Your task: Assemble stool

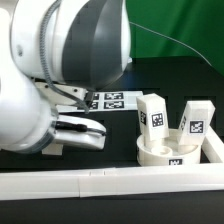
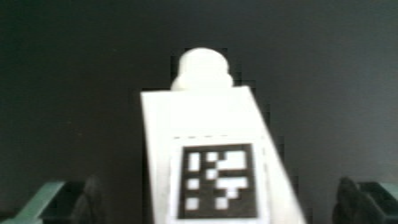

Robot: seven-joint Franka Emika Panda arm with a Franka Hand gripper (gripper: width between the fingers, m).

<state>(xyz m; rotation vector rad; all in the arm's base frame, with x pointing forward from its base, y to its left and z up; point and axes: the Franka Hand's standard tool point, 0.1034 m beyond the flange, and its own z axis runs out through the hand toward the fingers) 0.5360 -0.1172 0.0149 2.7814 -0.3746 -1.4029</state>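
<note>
The fingers of my gripper are on either side of the tagged leg in the wrist view, so my gripper should now close on the leg.
The round white seat disc (image 1: 170,152) lies at the exterior view's right with two blocky tagged legs (image 1: 153,117) (image 1: 195,120) standing in it. In the wrist view a third white leg (image 2: 206,140) with a black-and-white tag and a rounded peg at its far end lies on the dark table. My gripper (image 2: 214,205) is open. Its dark fingers (image 2: 63,200) stand on either side of this leg with a gap on each side, not touching it. In the exterior view the arm's bulk hides most of the gripper (image 1: 80,132).
The marker board (image 1: 110,100) lies behind the gripper. A long white rail (image 1: 100,185) runs along the front, and another rail (image 1: 215,150) stands to the right of the seat. The arm's body fills the exterior view's left.
</note>
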